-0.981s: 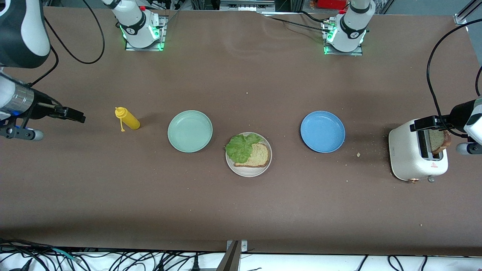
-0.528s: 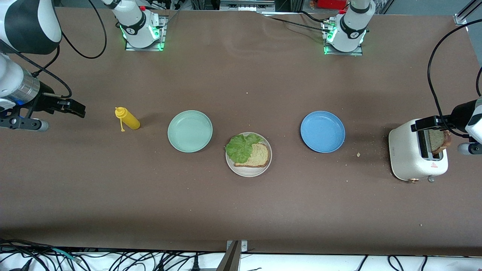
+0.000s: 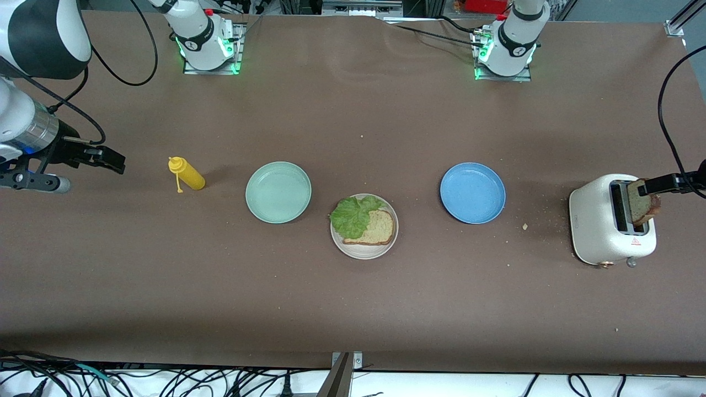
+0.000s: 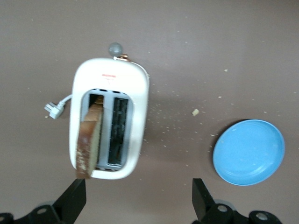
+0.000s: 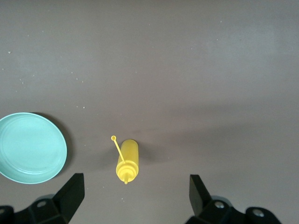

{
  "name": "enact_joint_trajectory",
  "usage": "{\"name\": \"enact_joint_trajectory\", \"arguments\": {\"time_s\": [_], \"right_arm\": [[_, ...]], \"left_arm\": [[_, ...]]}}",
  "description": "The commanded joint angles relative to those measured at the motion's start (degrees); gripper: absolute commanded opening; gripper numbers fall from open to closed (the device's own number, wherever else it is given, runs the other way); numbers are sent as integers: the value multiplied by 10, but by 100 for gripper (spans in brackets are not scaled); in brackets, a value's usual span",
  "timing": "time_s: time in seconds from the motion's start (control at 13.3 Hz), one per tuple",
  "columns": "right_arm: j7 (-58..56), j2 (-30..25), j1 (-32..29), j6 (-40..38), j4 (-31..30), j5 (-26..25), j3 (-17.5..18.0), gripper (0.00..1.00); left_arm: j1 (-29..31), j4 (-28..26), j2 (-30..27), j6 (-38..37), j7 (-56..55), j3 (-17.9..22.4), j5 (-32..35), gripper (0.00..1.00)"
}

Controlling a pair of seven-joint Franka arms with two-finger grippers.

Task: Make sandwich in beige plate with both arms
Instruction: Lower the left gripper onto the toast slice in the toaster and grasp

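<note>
My left gripper is to grab the bread slice by its protruding top edge [image 3: 647, 204] next, because the slice's lower part is inside the toaster slot [image 3: 639, 229].
The beige plate [image 3: 364, 251] sits mid-table and holds one slice of speckled brown bread [image 3: 379, 228] with a green lettuce leaf [image 3: 352, 215] partly over it. A second bread slice [image 3: 644, 207] stands in a slot of the white toaster [image 3: 598, 226] at the left arm's end; it also shows in the left wrist view [image 4: 88, 142]. My left gripper [image 3: 653, 186] is open and empty over the toaster's edge [image 4: 138, 200]. My right gripper [image 3: 113, 161] is open and empty above the table by the yellow bottle [image 5: 135, 193].
A yellow squeeze bottle [image 3: 187, 175] stands at the right arm's end, beside a mint-green plate [image 3: 278, 192]. A blue plate [image 3: 472, 192] sits between the beige plate and the toaster. Crumbs lie near the toaster. The toaster's plug [image 4: 52, 109] lies beside it.
My left gripper has pulled back from the toaster toward the left arm's end of the table; the bread slice stays in the slot. My right arm shifted slightly, then stopped.
</note>
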Motion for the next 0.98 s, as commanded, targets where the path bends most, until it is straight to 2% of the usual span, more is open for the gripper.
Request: {"name": "enact_joint_trajectory", "arguments": {"time_s": [0.0, 0.3, 0.6, 0.68, 0.75, 0.83, 0.91], "right_arm": [[11, -14, -2, 5, -6, -4, 5, 99], [10, -13, -2, 6, -5, 12, 4, 100], [9, -11, -2, 7, -5, 12, 4, 100], [8, -11, -2, 7, -5, 12, 4, 100], [8, -11, -2, 7, -6, 12, 4, 100], [8, -11, -2, 7, -6, 12, 4, 100], [8, -11, -2, 7, -6, 12, 4, 100]], "left_arm": [[27, -53, -11, 49, 27, -7, 17, 100], [60, -126, -10, 143, 61, -7, 19, 100], [82, -153, 3, 170, 90, -7, 18, 99], [85, -155, 10, 170, 90, -7, 18, 93], [85, -154, 13, 170, 90, -7, 18, 79], [86, -154, 15, 170, 90, -7, 18, 59], [88, -154, 18, 165, 90, -7, 18, 35]]}}
